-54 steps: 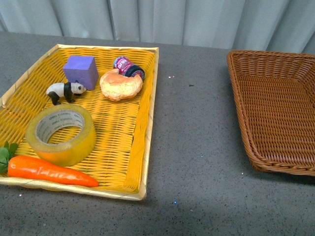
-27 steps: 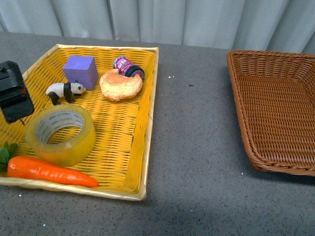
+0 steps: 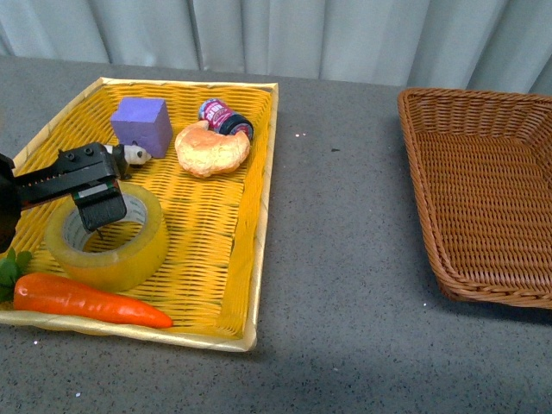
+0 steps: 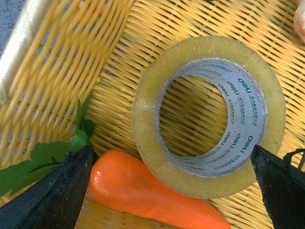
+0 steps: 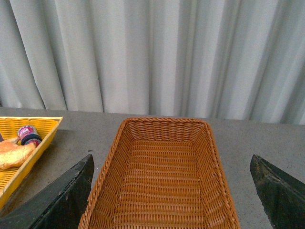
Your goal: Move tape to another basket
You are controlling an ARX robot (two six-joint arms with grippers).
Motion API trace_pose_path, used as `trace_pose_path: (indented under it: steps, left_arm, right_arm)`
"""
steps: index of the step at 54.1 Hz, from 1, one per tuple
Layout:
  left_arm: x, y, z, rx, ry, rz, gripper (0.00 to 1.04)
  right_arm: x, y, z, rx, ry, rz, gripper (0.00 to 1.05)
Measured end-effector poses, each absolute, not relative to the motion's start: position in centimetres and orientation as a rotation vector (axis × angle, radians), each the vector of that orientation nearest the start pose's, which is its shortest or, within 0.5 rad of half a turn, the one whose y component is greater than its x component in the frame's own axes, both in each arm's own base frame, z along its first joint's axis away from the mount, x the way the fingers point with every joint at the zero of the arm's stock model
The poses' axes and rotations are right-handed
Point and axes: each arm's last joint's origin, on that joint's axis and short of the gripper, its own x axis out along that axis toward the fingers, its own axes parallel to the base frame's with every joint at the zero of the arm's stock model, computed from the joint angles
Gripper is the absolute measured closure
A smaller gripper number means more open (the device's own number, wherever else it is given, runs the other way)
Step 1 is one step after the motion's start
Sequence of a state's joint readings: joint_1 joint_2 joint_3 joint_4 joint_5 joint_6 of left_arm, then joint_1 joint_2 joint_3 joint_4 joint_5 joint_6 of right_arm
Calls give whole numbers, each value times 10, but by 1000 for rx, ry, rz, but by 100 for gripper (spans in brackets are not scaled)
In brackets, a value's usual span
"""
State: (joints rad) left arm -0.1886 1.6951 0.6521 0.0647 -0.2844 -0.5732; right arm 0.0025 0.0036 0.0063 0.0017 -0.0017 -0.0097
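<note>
The robot's left gripper will next grab the tape point(image 4: 147, 119) by its ringed rim point(image 4: 200, 186), so that it can move the tape to another basket.
The tape point(image 3: 112, 250), a wide yellowish roll with a white printed core, lies flat in the yellow woven tray point(image 3: 207, 233), next to the carrot point(image 3: 86, 302). My left gripper point(image 3: 97, 194) hovers open just above the roll's near rim. In the left wrist view its two dark fingers straddle the tape point(image 4: 147, 119) without touching it, the left gripper point(image 4: 170, 157) centred over the roll's near edge. The brown wicker basket point(image 3: 423, 172) stands at the right with nothing in it. My right gripper point(image 5: 171, 164) is open above that basket point(image 5: 162, 181); the front view does not show it.
The tray also holds a purple cube point(image 3: 141, 123), a croissant point(image 3: 211, 148), a small jar point(image 3: 224, 116) and a toy panda point(image 3: 135, 154), mostly hidden behind my left arm. Grey tabletop point(image 3: 345, 259) separates tray and basket. A curtain hangs behind.
My left arm came in from the left edge and moved right over the tray; it now hangs over the tape and covers most of the panda. Nothing else moved.
</note>
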Motion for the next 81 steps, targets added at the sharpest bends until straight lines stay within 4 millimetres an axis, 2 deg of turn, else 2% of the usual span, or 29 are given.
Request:
trace_pose_path:
  steps: [12, 31, 36, 41, 47, 56, 64, 70, 81]
  left_arm:
    - [290, -44, 90, -296, 916, 369, 7]
    - [305, -37, 78, -273, 930, 401, 7]
    - [305, -36, 75, -270, 940, 402, 24]
    - [306, -36, 76, -266, 939, 401, 36]
    - [306, -37, 75, -252, 939, 396, 59]
    - [306, -37, 76, -243, 941, 394, 85]
    - [306, -39, 77, -230, 949, 373, 88]
    - [306, -44, 86, -227, 929, 339, 88]
    - [313, -77, 129, -188, 803, 172, 88]
  right_arm:
    - [98, 0, 166, -10, -4, 4, 9]
    - [98, 0, 166, -10, -4, 4, 9]
    - [98, 0, 166, -10, -4, 4, 9]
    - [98, 0, 166, -10, -4, 4, 9]
    - [98, 0, 166, -10, -4, 4, 9]
    - [98, 0, 166, -10, -4, 4, 9]
    - [98, 0, 166, -10, -4, 4, 9]
    - [98, 0, 166, -10, -4, 4, 9]
    - [98, 0, 166, -10, -4, 4, 9]
